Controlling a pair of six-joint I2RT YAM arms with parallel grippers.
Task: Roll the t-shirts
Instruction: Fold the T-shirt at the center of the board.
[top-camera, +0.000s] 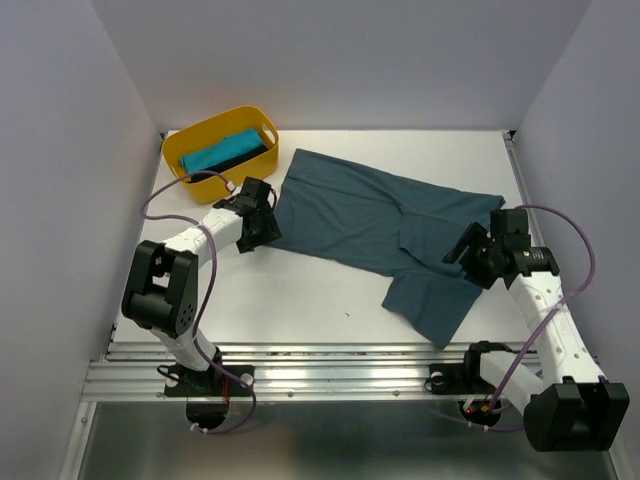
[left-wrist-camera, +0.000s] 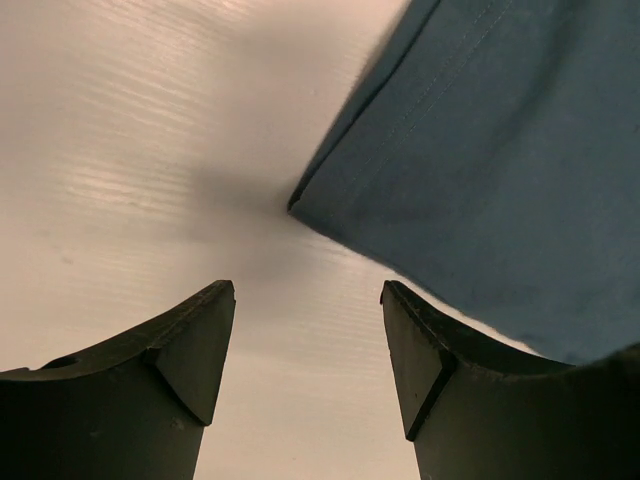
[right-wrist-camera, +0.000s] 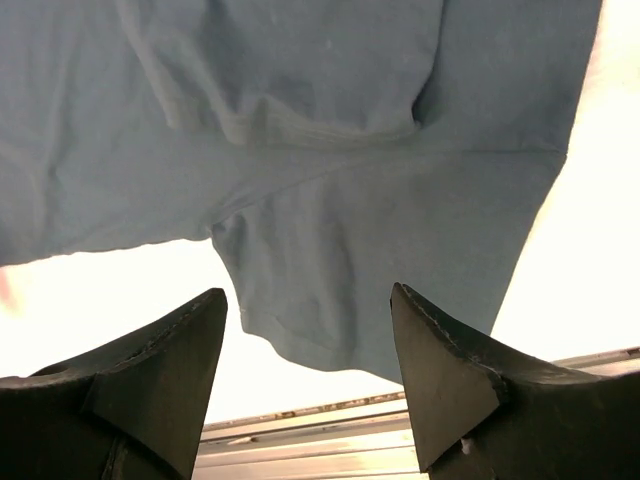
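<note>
My left gripper should next grab the slate-blue t-shirt (top-camera: 370, 215) at its near corner, tub end (top-camera: 271, 243), and then I will fold the t-shirt's near side over for rolling.
A large slate-blue t-shirt (top-camera: 370, 215) lies spread flat on the white table, one sleeve reaching toward the front edge. My left gripper (top-camera: 266, 228) hovers at the shirt's lower left corner. In the left wrist view this gripper (left-wrist-camera: 308, 300) is open over bare table, with the shirt's corner (left-wrist-camera: 480, 170) just ahead and to the right. My right gripper (top-camera: 462, 250) stands over the shirt's right side. In the right wrist view it (right-wrist-camera: 308, 300) is open and empty above the cloth (right-wrist-camera: 330, 150). A turquoise t-shirt (top-camera: 210, 152) and a black one (top-camera: 243, 160) lie in the yellow tub.
The yellow tub (top-camera: 215, 186) stands at the table's back left corner, close behind my left arm. Metal rails (top-camera: 330, 365) run along the near edge and also show in the right wrist view (right-wrist-camera: 330, 440). Grey walls enclose the table on three sides.
</note>
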